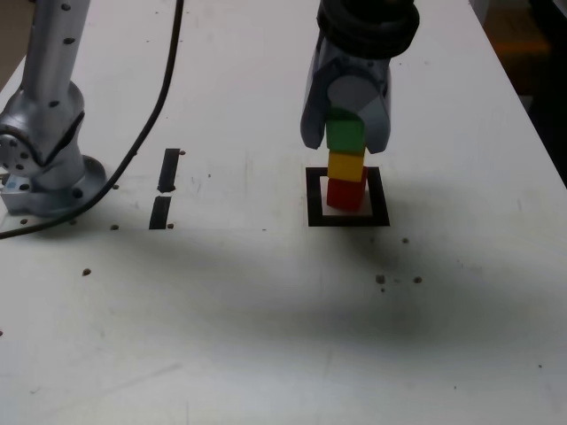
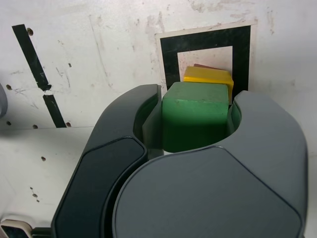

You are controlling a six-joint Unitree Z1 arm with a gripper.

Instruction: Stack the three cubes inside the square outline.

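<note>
I should open my gripper now. The green cube's lower edge is on the yellow cube's top (image 1: pixel 345 155), so the green cube would stay standing.
The three cubes stand in one column inside the square outline (image 1: pixel 347 218): the red cube (image 1: pixel 345 195) at the bottom, the yellow cube (image 1: pixel 346 166) on it, the green cube (image 1: pixel 345 135) on top. My gripper (image 1: pixel 345 143) hangs straight above the stack, its two grey jaws on either side of the green cube and pressed against it. In the wrist view the green cube (image 2: pixel 195 116) fills the space between the jaws of the gripper (image 2: pixel 196 99). Beneath it show a yellow cube edge (image 2: pixel 208 77), a sliver of the red cube (image 2: pixel 208 66) and the outline (image 2: pixel 168 54).
Two short black tape strips (image 1: pixel 169 169) (image 1: pixel 160 212) lie at the exterior view's left of the outline. The arm's silver base (image 1: pixel 44 150) stands at the far left, with a black cable (image 1: pixel 151 115) running past it. Small dark screw holes dot the white table.
</note>
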